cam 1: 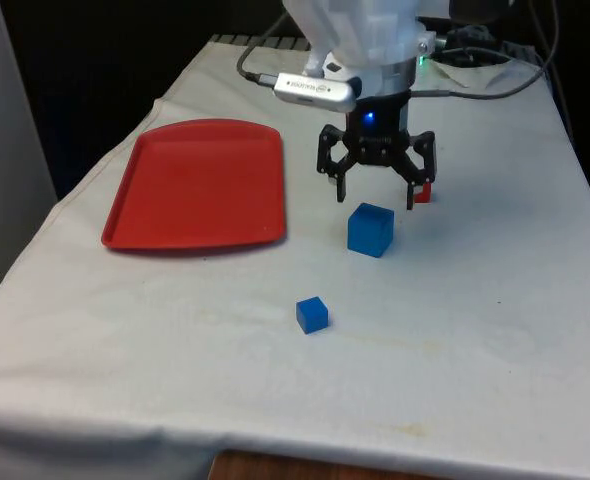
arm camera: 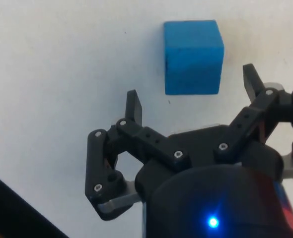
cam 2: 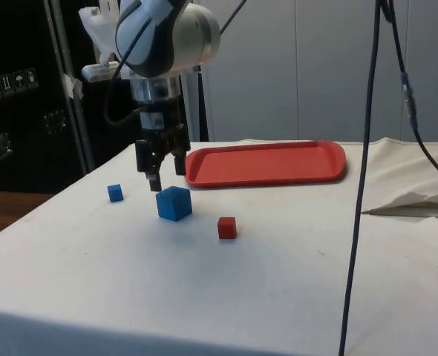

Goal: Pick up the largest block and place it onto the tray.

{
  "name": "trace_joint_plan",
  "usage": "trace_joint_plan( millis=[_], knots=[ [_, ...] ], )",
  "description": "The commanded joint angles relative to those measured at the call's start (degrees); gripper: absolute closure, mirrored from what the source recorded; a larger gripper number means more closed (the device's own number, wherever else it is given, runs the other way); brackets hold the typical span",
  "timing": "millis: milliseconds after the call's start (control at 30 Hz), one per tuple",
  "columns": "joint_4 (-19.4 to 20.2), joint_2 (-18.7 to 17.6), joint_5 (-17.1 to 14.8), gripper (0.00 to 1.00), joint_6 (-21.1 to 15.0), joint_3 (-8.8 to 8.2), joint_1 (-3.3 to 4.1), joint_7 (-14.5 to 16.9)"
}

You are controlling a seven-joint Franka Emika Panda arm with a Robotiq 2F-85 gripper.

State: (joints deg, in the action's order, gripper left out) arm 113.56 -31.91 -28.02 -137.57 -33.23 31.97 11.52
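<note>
The gripper will next grab the largest block by two opposite sides, to place it onto the tray (cam 1: 200, 185).
The largest block, a blue cube (cam 1: 370, 230), rests on the white cloth near the table's middle (cam 2: 174, 203) (arm camera: 193, 55). My black gripper (cam 1: 376, 194) hangs open just above and slightly behind it (cam 2: 166, 174) (arm camera: 192, 93), with nothing between its fingers. The red tray (cam 1: 200, 185) lies flat at the front view's left (cam 2: 267, 163) and holds nothing. A small blue cube (cam 1: 312, 314) sits nearer the front edge (cam 2: 115, 193). A small red cube (cam 1: 422, 193) stands partly hidden behind one finger (cam 2: 226, 228).
Black cables (cam 2: 367, 148) hang down at the side view's right, and more cable runs along the table's far end (cam 1: 475, 90). The cloth is wrinkled near the far corner (cam 2: 419, 200).
</note>
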Motion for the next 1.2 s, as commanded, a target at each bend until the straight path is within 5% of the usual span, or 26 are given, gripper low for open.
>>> trace_joint_plan(
  millis=[0, 633, 733, 767, 800, 833, 967, 1167],
  knots=[
    [0.0, -0.4, -0.74, 0.0, -1.03, 0.34, -0.06, -0.29],
    [-0.11, -3.09, -1.15, 0.0, -3.55, 1.03, 0.63, -4.41],
    [-0.11, -3.04, -1.2, 0.22, -3.38, 1.15, 0.52, -4.24],
    [-0.11, -3.04, -1.15, 0.22, -3.5, 1.09, 0.57, -4.35],
    [-0.11, -3.04, -1.15, 0.33, -3.5, 1.09, 0.57, -4.35],
    [-0.06, -3.04, -1.15, 0.56, -3.44, 1.03, 0.57, -4.3],
    [-0.06, -3.04, -1.15, 0.98, -3.44, 1.03, 0.57, -4.24],
    [-0.06, -2.98, -1.15, 1.0, -3.38, 1.03, 0.57, -4.24]
  ],
)
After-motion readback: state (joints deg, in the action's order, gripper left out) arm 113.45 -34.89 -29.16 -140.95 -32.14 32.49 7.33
